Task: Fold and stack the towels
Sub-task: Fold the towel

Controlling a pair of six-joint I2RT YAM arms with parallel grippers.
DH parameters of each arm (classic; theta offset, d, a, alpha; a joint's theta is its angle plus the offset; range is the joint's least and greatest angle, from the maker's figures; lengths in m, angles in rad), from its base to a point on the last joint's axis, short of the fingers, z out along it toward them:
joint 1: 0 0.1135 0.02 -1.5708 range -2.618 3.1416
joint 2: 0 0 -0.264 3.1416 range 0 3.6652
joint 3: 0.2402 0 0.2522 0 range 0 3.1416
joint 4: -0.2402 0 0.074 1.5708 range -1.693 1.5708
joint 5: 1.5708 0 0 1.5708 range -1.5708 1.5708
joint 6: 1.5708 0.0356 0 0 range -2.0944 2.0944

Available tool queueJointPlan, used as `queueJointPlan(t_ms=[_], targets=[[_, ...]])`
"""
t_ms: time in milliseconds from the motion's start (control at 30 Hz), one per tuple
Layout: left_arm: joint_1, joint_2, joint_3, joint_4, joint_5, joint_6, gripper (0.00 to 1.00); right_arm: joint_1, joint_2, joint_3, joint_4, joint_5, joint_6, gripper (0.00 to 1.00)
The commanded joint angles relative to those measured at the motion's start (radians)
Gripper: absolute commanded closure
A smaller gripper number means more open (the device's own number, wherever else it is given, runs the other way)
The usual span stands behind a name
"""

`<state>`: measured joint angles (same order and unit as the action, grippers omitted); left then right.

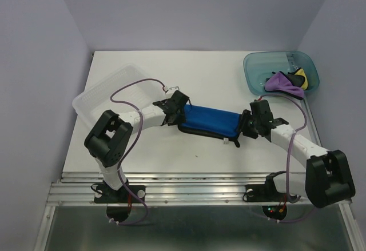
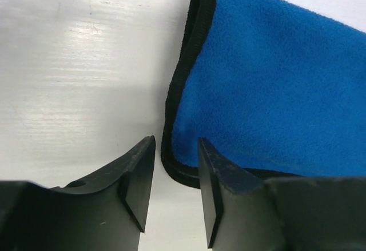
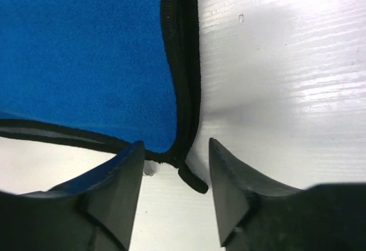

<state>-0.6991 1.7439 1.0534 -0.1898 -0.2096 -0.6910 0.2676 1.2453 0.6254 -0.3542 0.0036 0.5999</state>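
Observation:
Next, my right gripper picks up the blue towel's black right edge near its middle to fold that end of the towel onto the other.
A blue towel point(image 1: 209, 122) with black edging lies folded into a long strip on the white table between the two arms. My left gripper point(image 1: 174, 107) sits at its left end, jaws apart; in the left wrist view the gripper point(image 2: 176, 142) is open just off the blue towel's point(image 2: 274, 79) black-edged corner. My right gripper point(image 1: 250, 124) sits at the right end, also open. The right wrist view has that gripper point(image 3: 176, 143) straddling the blue towel's point(image 3: 86, 62) corner and its small black loop without pinching it. A purple towel point(image 1: 280, 81) and a yellow towel point(image 1: 303, 79) lie crumpled in the tub.
The teal translucent tub point(image 1: 254, 62) stands at the back right corner of the table. A clear plastic tray point(image 1: 103, 88) lies at the left, behind the left arm. Lilac walls close off the left, back and right sides.

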Motion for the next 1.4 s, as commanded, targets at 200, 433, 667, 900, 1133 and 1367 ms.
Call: queueJointPlan(t_ms=[200,433,667,900,1133,1367], targets=[[-0.008,-0.052,0.054,-0.011,-0.030,0.034,0.40,-0.007,-0.058,0.053,-0.031,0.095,-0.009,0.38],[0.003,0.009,0.126,0.007,-0.054,0.048,0.38,-0.008,0.048,0.073,0.050,0.082,-0.011,0.39],[0.035,0.069,0.151,0.012,-0.044,0.050,0.32,-0.007,0.118,0.076,0.103,0.078,-0.011,0.40],[0.036,0.120,0.142,0.032,-0.007,0.061,0.45,-0.007,0.152,0.045,0.144,0.085,0.012,0.46],[0.035,0.134,0.106,0.056,0.018,0.047,0.71,-0.007,0.155,0.031,0.146,0.075,0.014,0.57],[0.035,0.131,0.050,0.096,0.058,0.022,0.88,-0.007,0.143,0.000,0.147,0.084,0.009,0.77]])
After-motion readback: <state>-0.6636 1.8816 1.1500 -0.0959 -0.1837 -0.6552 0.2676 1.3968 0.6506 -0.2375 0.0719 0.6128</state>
